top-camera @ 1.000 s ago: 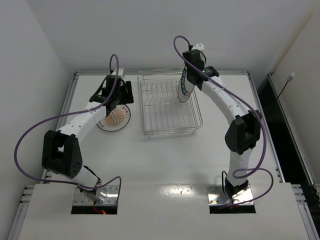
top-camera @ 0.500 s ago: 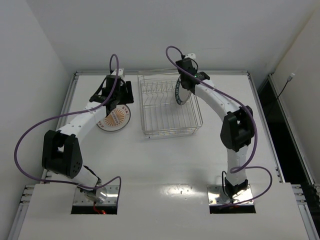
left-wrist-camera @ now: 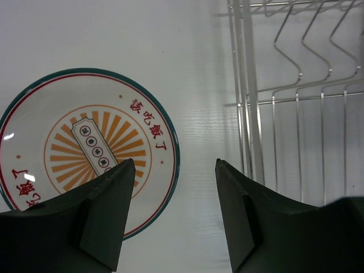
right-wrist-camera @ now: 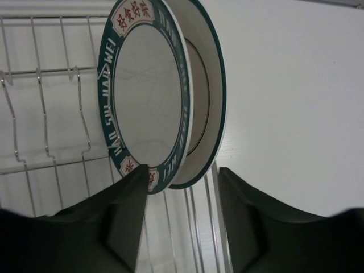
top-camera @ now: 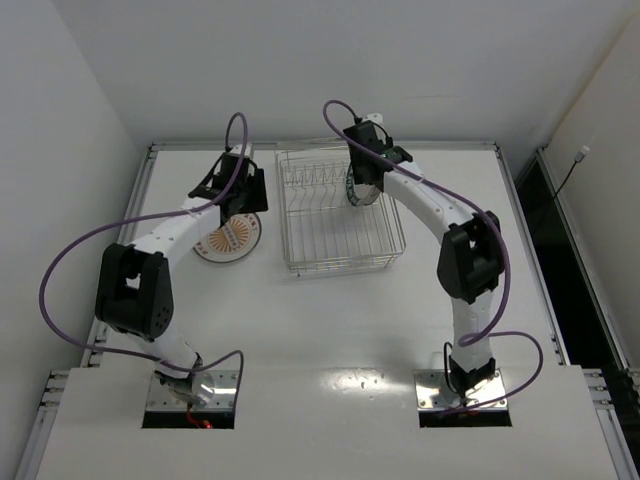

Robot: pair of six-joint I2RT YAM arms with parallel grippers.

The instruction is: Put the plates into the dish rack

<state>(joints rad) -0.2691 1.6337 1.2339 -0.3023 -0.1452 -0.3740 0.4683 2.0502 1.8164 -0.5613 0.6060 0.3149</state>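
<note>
I need to grab the sunburst plate next with my left gripper by its rack-facing rim, so the opposite edge stays free to slot into the dish rack (top-camera: 345, 265).
The plate with the orange sunburst centre (top-camera: 226, 238) (left-wrist-camera: 85, 148) lies flat on the table, left of the dish rack (top-camera: 345, 265) (left-wrist-camera: 298, 71). My left gripper (top-camera: 241, 203) (left-wrist-camera: 175, 163) hovers open over the table between that plate's right edge and the rack's wires, holding nothing. A teal lettered-rim plate (top-camera: 362, 192) (right-wrist-camera: 145, 96) stands on edge at the rack's back right. A white round surface with a teal edge (right-wrist-camera: 207, 114) shows right behind it; whether that is another plate I cannot tell. My right gripper (top-camera: 361, 172) (right-wrist-camera: 181, 170) is open just above the plate's rim.
The silver rack's upright tines (right-wrist-camera: 45, 108) run left of the standing plate. The white table (top-camera: 330, 330) ends at a metal frame close to the walls at the back and left. Purple cables (top-camera: 80, 255) loop beside both arms.
My right gripper carried the teal-rimmed plate left along the rack's back, and its jaws have come apart from it. The left arm's elbow swung in; its gripper shifted slightly right.
</note>
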